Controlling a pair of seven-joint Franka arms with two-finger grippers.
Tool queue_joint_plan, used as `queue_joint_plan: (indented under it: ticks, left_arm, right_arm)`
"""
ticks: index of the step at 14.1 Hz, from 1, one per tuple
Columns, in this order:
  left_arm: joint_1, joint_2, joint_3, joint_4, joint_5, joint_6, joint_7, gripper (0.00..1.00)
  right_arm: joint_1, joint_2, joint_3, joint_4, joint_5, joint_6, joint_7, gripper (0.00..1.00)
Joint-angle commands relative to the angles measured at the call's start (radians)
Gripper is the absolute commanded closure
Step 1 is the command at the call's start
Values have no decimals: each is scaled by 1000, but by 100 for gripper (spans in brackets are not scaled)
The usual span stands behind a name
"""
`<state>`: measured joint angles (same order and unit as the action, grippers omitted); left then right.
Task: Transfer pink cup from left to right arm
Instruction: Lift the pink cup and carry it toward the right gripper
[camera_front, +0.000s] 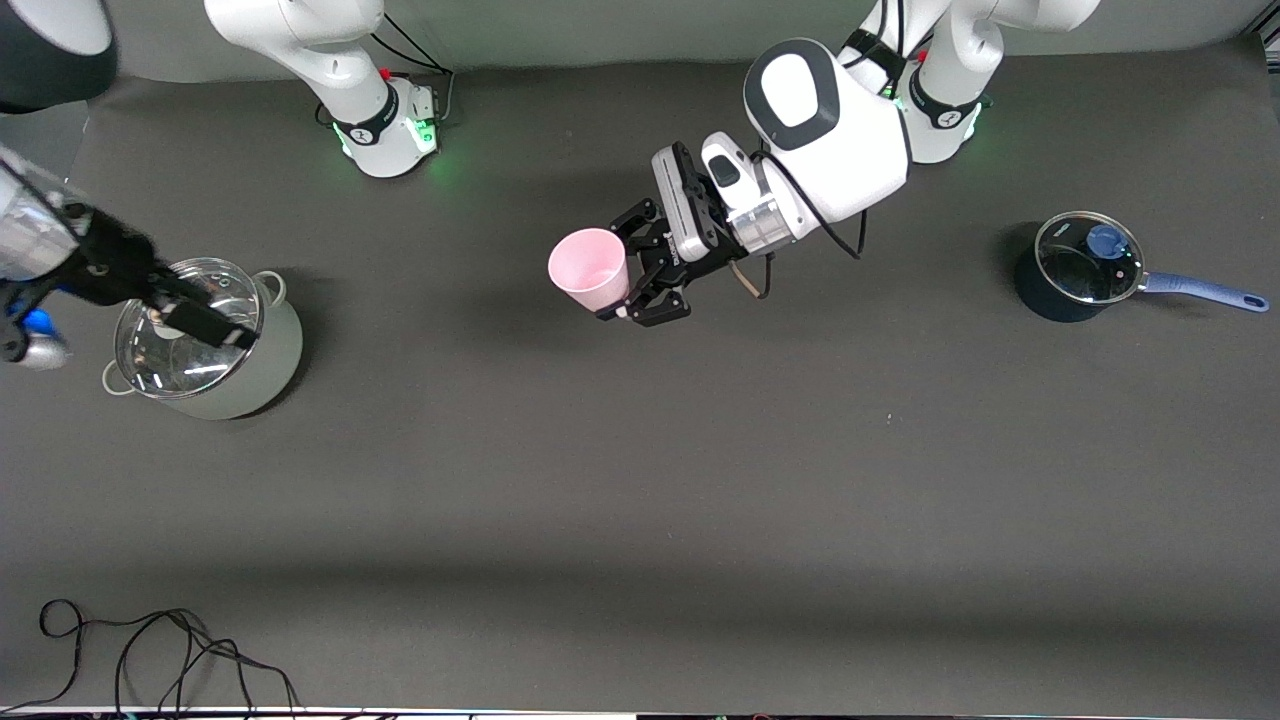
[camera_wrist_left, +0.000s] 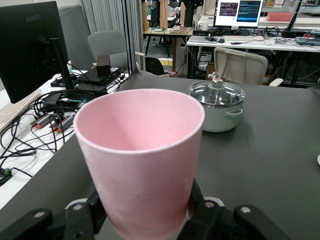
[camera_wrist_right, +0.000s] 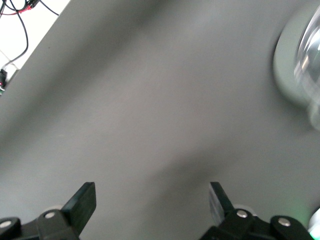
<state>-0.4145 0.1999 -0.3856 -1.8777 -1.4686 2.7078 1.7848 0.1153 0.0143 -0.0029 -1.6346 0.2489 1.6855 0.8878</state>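
Note:
The pale pink cup is held by its lower side (camera_front: 608, 295) in my left gripper, so my right gripper should next grab the cup by its rim (camera_front: 566, 240) to take it over.
The pale pink cup (camera_front: 588, 268) is held upright in the air over the middle of the table, toward the robots' bases. My left gripper (camera_front: 612, 270) is shut on the cup's lower wall, one finger on each side. In the left wrist view the cup (camera_wrist_left: 142, 150) fills the middle, with the left gripper (camera_wrist_left: 145, 217) clamped round its base. My right gripper (camera_front: 212, 325) is open and empty over the glass lid of a pale green pot at the right arm's end of the table. In the right wrist view the right gripper (camera_wrist_right: 152, 196) shows only bare mat between its fingers.
The pale green pot (camera_front: 275, 355) with a glass lid stands at the right arm's end; it also shows in the left wrist view (camera_wrist_left: 220, 117) and the right wrist view (camera_wrist_right: 292, 65). A dark blue lidded saucepan (camera_front: 1040, 290) stands at the left arm's end. Loose cables (camera_front: 150, 650) lie at the front edge.

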Motion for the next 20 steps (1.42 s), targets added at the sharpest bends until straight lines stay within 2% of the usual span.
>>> queue_joint_plan:
  ticks: [1,5,9,15,20]
  left_arm:
    - [0,-14,2,-6,-24,6,16,63]
    - [2,-14,2,-4,-30,6,16,62]
    - [6,-14,4,-4,-30,7,15,61]
    - [8,-14,4,-4,-32,7,7,60]
    - [8,-11,5,-4,-44,7,5,60]
  right_arm:
    - [111,29,-6,62,58,-15,298,0]
    - [311,73,-6,165,58,-15,644,0]
    - [441,220,-6,373,56,-17,942,0]
    - [550,286,-6,392,41,-15,1033,0]
    - [560,319,-6,394,20,-15,1031,0]
